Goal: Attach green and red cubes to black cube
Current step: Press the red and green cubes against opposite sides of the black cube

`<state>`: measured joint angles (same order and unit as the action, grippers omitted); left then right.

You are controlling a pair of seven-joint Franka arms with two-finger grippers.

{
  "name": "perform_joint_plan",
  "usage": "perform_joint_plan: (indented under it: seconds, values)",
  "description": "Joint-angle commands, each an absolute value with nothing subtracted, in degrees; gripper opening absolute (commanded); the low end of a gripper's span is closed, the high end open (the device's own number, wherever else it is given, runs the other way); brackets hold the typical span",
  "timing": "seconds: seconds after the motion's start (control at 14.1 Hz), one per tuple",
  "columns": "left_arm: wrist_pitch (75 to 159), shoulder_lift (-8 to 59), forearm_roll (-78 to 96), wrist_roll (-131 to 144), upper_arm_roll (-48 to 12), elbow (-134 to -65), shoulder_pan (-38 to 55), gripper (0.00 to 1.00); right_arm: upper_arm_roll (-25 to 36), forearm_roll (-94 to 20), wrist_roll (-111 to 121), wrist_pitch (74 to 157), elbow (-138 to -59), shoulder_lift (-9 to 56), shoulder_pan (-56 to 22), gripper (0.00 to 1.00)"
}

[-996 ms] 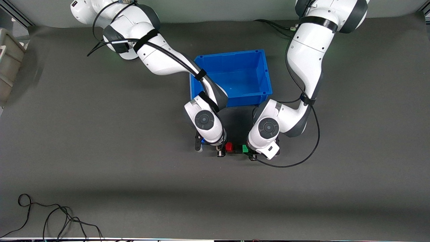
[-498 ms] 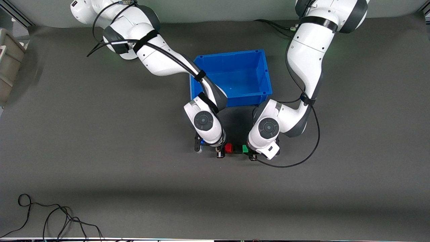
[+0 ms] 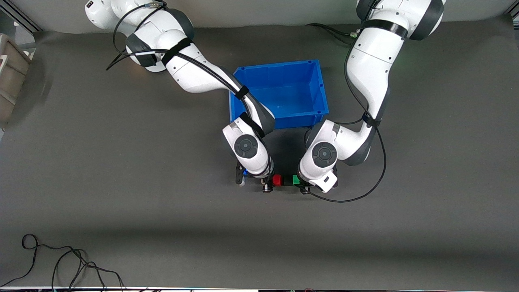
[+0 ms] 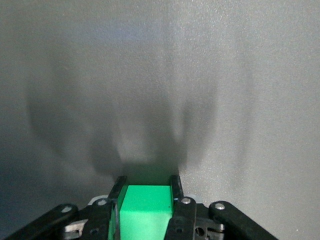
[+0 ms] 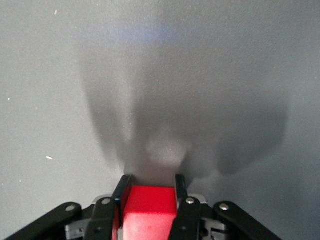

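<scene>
In the front view the green cube [image 3: 296, 179] stands level with and beside the black cube [image 3: 286, 180], so it is now time to open my left gripper.
The red cube [image 3: 277, 180], the black cube [image 3: 286, 180] and the green cube [image 3: 296, 179] stand in one row, touching, nearer the front camera than the blue bin. My right gripper [image 3: 271, 183] is shut on the red cube [image 5: 149, 212], which sits between its fingers [image 5: 123, 187] in the right wrist view. My left gripper [image 3: 302, 185] is shut on the green cube [image 4: 145, 212], which sits between its fingers [image 4: 174, 184] in the left wrist view. The black cube is out of both wrist views. I cannot tell whether the row rests on the mat.
The blue bin [image 3: 320, 87] stands open and looks empty, farther from the front camera than the cubes. A grey container [image 3: 10, 77] sits at the right arm's end of the table. Black cables [image 3: 61, 263] lie at the near edge.
The right arm's upper links have shifted slightly. My right gripper and the red cube have moved slightly toward the near edge; my left gripper and the green cube stay where they were.
</scene>
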<state>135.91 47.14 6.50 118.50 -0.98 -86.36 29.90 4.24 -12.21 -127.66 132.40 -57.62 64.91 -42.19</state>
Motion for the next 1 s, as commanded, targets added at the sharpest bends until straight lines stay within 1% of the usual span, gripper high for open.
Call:
perform_joint_plan:
  seconds: [0.0, 0.07, 0.14, 0.21, 0.28, 0.36, 0.43, 0.5, 0.64, 0.71, 0.78, 0.85, 0.93]
  values:
    - [136.05, 47.55, 6.94, 119.27, -0.62, -85.34, 30.41, 0.00, 4.31, -11.07, -129.64, 132.98, -54.76, 67.32, -42.80, 0.00]
    - [136.05, 47.55, 6.94, 119.18, -0.62, -85.34, 30.41, 0.00, 4.31, -11.07, -129.64, 132.89, -54.76, 67.24, -42.89, 0.00]
    - [136.05, 47.55, 6.86, 119.09, -0.62, -85.34, 30.41, 0.08, 4.31, -11.07, -129.55, 132.89, -54.84, 67.24, -42.89, 0.00]
    - [136.05, 47.55, 6.94, 119.18, -0.62, -85.34, 30.41, 0.13, 4.31, -11.07, -129.55, 132.98, -54.76, 67.24, -42.89, 0.00]
    - [136.05, 47.55, 7.03, 119.44, -0.62, -85.34, 30.32, 0.23, 4.31, -11.07, -129.55, 132.89, -54.76, 67.24, -42.89, 0.01]
    - [136.05, 47.55, 7.03, 119.53, -0.62, -85.34, 30.32, 0.29, 4.31, -11.07, -129.46, 132.98, -54.76, 67.24, -42.89, 0.18]
    - [136.05, 47.55, 7.03, 119.53, -0.62, -85.34, 30.32, 0.33, 4.31, -11.07, -128.94, 132.98, -54.76, 67.15, -42.89, 0.44]
    - [136.05, 47.55, 7.03, 119.53, -0.62, -85.34, 30.32, 0.35, 4.31, -11.07, -128.85, 132.98, -54.76, 67.15, -42.80, 0.62]
    - [136.05, 47.55, 6.94, 119.44, -0.62, -85.34, 30.41, 0.38, 4.31, -11.07, -128.58, 133.07, -54.67, 66.80, -42.54, 0.90]
    - [136.05, 47.55, 6.94, 119.53, -0.62, -85.34, 30.41, 0.49, 4.31, -11.16, -128.58, 133.07, -54.58, 66.71, -42.45, 0.94]
    - [136.05, 47.55, 6.94, 119.62, -0.62, -85.34, 30.50, 0.66, 4.31, -11.08, -128.58, 133.07, -54.58, 66.53, -42.45, 0.99]
    - [135.97, 47.55, 6.94, 119.71, -0.62, -85.34, 30.50, 0.94, 4.31, -11.16, -128.06, 133.07, -54.58, 66.19, -42.28, 0.99]
    - [135.97, 47.46, 6.94, 119.62, -0.62, -85.34, 30.50, 1.00, 4.31, -11.16, -127.36, 132.81, -54.67, 65.05, -42.01, 0.99]
